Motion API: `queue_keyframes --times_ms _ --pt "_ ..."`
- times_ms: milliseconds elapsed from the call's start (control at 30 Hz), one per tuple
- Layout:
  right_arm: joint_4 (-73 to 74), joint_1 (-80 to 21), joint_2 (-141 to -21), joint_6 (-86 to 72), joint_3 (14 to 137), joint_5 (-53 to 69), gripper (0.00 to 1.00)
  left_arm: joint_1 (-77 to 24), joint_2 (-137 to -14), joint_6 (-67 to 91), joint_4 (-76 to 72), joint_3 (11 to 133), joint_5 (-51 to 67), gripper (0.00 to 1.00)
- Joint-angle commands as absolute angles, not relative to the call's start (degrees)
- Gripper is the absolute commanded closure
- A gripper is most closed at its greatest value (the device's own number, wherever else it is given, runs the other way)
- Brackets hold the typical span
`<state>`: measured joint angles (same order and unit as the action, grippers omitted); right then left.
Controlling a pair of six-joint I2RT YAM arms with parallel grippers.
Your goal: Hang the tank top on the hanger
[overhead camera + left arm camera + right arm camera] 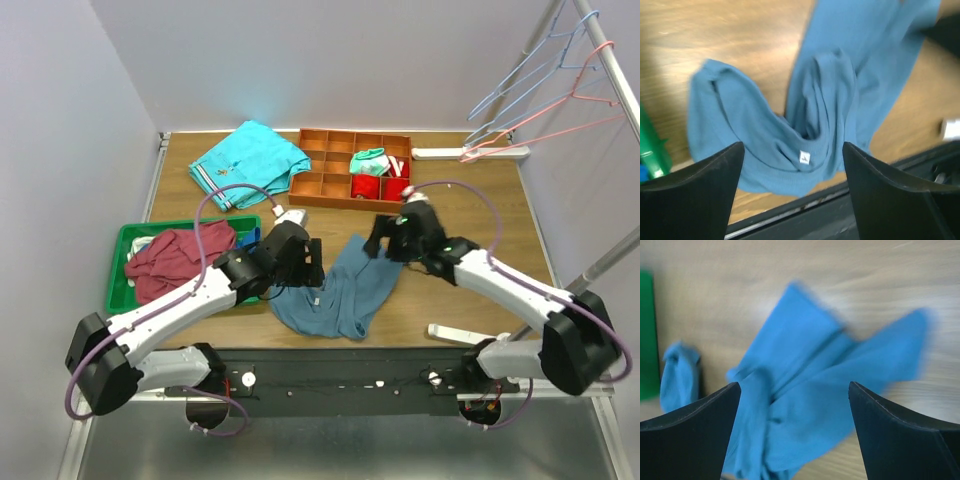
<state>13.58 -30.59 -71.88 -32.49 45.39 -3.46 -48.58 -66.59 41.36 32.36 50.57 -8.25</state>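
My left gripper grabs the tank top by its corner (277, 292) (711, 74) beside the green bin next, to spread the tank top for the hanger.
The steel-blue tank top (340, 290) lies crumpled on the wooden table between my two arms. My left gripper (311, 264) hovers at its left edge, open; the left wrist view shows the tank top (830, 100) with its small white label below and beyond the spread fingers, nothing held by that gripper (793, 146). At the cloth's upper right end my right gripper (383, 240) is open too. In the right wrist view the tank top (810, 390) lies under the wide gap of that gripper (794, 385). The pink hanger (560, 125) hangs on the rack at the far right.
A green bin (125, 290) at the left holds a maroon shirt (175, 260). A turquoise shirt (250, 160) and an orange divided tray (330, 170) lie at the back. A light blue hanger (530, 70) hangs beside the pink one. A white bar (455, 333) lies near the front right edge.
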Motion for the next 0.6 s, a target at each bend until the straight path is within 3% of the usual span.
queue_keyframes --times_ms 0,167,567 --pt "11.16 -42.17 -77.95 -33.83 50.01 -10.19 0.06 -44.39 -64.34 48.86 34.1 50.02 -15.91 0.21" --pt "10.55 -47.45 -85.51 -35.68 52.82 -13.44 0.13 -39.46 -66.17 47.9 35.16 49.4 -16.61 0.32" --pt "6.16 -47.72 -90.61 -36.47 50.01 -10.81 0.31 -39.2 -81.89 47.46 32.17 53.17 -24.24 0.39"
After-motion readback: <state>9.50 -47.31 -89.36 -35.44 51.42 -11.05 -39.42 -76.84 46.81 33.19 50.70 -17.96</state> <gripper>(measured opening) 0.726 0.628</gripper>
